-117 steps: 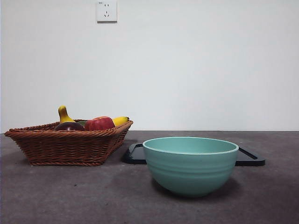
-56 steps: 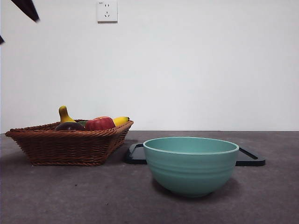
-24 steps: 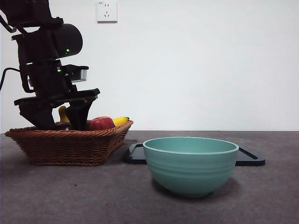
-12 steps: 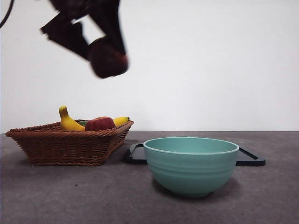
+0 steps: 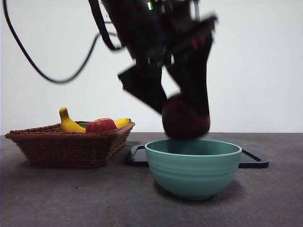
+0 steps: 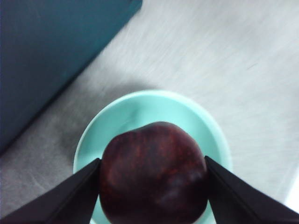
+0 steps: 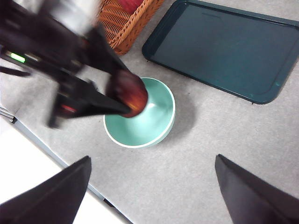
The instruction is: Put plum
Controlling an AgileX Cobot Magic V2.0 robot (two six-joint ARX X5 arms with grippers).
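My right gripper picks up the mint-green bowl by its rim (image 5: pixel 232 149) next, to set it onto the dark tray (image 5: pixel 253 161).
The plum (image 5: pixel 185 118), dark maroon and glossy, hangs just above the rim of the mint-green bowl (image 5: pixel 192 166). My left gripper (image 5: pixel 182 106) is shut on it, one black jaw on each side. In the left wrist view the plum (image 6: pixel 153 181) fills the space between the jaws, with the bowl (image 6: pixel 126 117) directly beneath. From high above, the right wrist view shows the plum (image 7: pixel 129 93) over the bowl (image 7: pixel 145 126). My right gripper (image 7: pixel 152 189) is open, far above the table, holding nothing.
A wicker basket (image 5: pixel 68 145) at the left holds a banana (image 5: pixel 70 124), a red apple (image 5: pixel 100 125) and other fruit. A dark tray (image 5: pixel 251 160) lies behind the bowl; in the right wrist view the tray (image 7: pixel 223 49) lies past the bowl.
The left arm came down into the basket, shut on the plum, lifted it out and carried it right. It now hangs low over the bowl.
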